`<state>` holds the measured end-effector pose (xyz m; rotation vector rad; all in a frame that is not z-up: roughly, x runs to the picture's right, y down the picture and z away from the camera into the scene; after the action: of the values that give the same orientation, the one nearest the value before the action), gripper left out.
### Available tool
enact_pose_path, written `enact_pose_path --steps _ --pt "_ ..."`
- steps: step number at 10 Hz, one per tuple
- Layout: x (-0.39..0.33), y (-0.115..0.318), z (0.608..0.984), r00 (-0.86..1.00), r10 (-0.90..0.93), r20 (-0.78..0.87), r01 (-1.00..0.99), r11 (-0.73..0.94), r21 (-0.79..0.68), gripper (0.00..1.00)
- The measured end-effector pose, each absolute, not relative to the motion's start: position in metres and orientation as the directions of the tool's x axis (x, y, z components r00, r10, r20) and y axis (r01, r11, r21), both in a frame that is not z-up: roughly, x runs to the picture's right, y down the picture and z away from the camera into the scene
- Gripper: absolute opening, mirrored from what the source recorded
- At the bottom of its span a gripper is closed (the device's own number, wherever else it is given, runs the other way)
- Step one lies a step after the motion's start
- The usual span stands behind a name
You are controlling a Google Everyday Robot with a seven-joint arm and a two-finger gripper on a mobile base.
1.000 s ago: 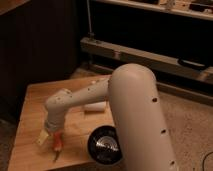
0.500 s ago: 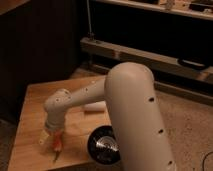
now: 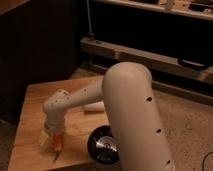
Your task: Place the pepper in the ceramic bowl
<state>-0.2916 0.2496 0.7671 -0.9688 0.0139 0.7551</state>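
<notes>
My gripper grabs the pepper by its orange body [image 3: 58, 140] next, to place the pepper in the ceramic bowl [image 3: 101, 145].
The pepper [image 3: 58, 143], small and orange with a thin stem pointing toward the table's front edge, lies on the wooden table [image 3: 35, 105] near its front left. My gripper [image 3: 51, 144] hangs straight down over it, open, with a pale finger [image 3: 45, 140] to the pepper's left and the pepper by its tips. The ceramic bowl [image 3: 101, 145], black and glossy with shiny rings inside, sits to the right of the gripper. My white arm covers the bowl's right side.
A white cup [image 3: 94, 106] lies on its side behind the bowl, half hidden by the arm. The big white arm link [image 3: 135, 120] fills the right of the view. Dark shelving [image 3: 150, 55] stands behind the table, and speckled floor lies to the right.
The gripper has sunk slightly toward the pepper. Pepper, bowl and cup have not moved.
</notes>
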Motion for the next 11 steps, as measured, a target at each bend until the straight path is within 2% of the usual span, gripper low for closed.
enact_pose_path --steps 3,5,7,9,11 --pt "-0.2901 0.2525 0.7663 0.757 0.560 -0.336 -0.584 0.350 -0.733 0.79" --pt "-0.2902 0.2558 0.7660 0.764 0.549 -0.339 -0.580 0.354 -0.734 0.68" --pt "-0.2875 0.2590 0.7680 0.767 0.539 -0.347 -0.581 0.355 -0.733 0.48" --pt "-0.2866 0.2606 0.7695 0.769 0.535 -0.351 -0.581 0.353 -0.733 0.34" --pt "-0.2859 0.2608 0.7712 0.769 0.532 -0.356 -0.583 0.353 -0.732 0.33"
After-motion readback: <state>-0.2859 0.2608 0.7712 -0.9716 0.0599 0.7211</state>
